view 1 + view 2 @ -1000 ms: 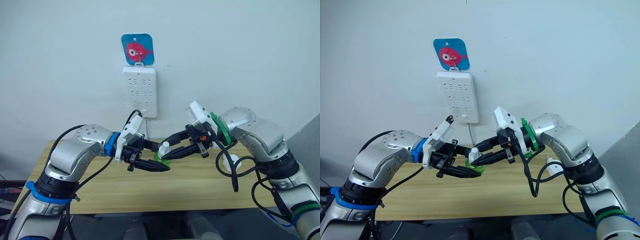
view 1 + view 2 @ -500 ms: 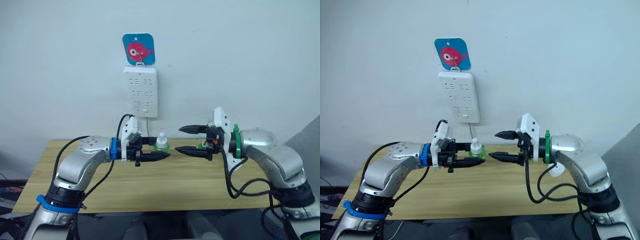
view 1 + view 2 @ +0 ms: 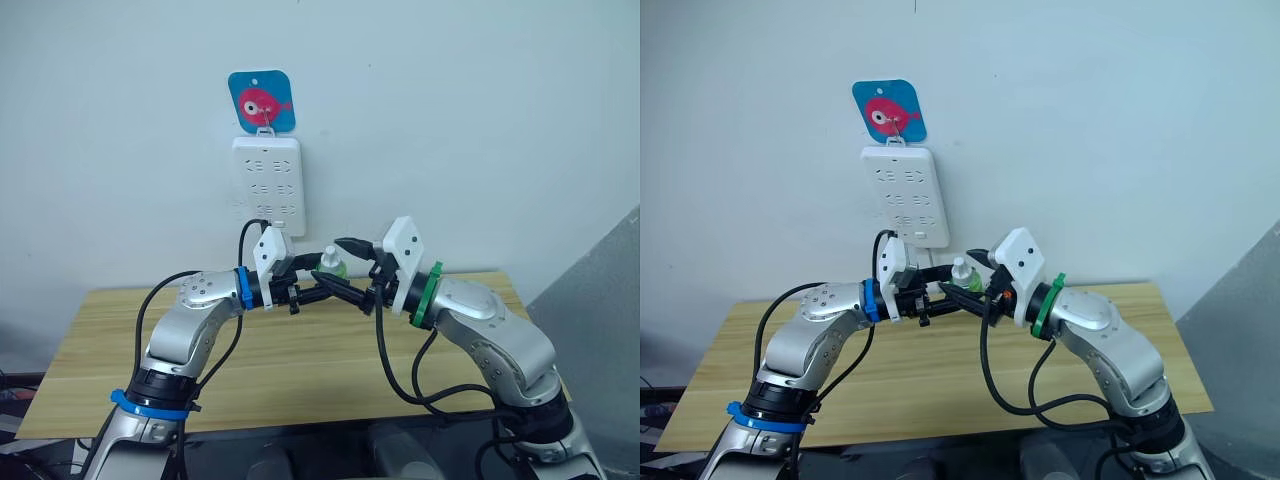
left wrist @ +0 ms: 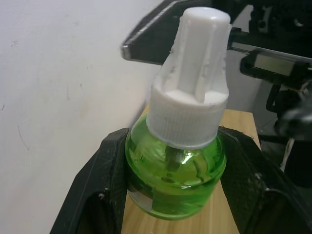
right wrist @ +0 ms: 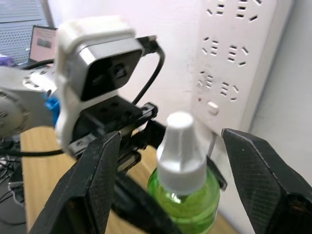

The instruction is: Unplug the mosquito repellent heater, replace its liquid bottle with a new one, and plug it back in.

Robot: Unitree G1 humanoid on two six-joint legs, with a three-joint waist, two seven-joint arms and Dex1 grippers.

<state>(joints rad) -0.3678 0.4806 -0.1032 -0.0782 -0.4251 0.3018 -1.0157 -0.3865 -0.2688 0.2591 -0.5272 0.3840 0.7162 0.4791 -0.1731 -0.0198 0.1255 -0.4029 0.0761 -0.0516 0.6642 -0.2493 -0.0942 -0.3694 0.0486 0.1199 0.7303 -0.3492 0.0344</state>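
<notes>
The right gripper takes hold of the new liquid bottle (image 5: 187, 207) by its white cap (image 5: 181, 153) next, to open it.
The liquid bottle (image 3: 333, 266) is a green round bottle with a white cap (image 4: 192, 83). It is upright in the air, below the wall power strip. My left gripper (image 3: 324, 278) is shut on its green body, one finger (image 4: 105, 190) on each side. My right gripper (image 3: 337, 260) comes in from the right and is open. Its fingers (image 5: 92, 187) stand wide on either side of the bottle (image 5: 184, 197) without touching it. The mosquito repellent heater is out of view.
A white multi-socket power strip (image 3: 268, 180) hangs on the wall under a blue hook plate with a red fish (image 3: 262, 101). Its cable drops behind the grippers. The wooden table (image 3: 290, 370) lies below both arms, and a grey panel (image 3: 600, 320) stands at the right.
My right gripper, which stood open well right of the bottle half a second ago, has closed in to straddle it. My left gripper still holds the bottle, now nearer the wall. The camera also shifted.
</notes>
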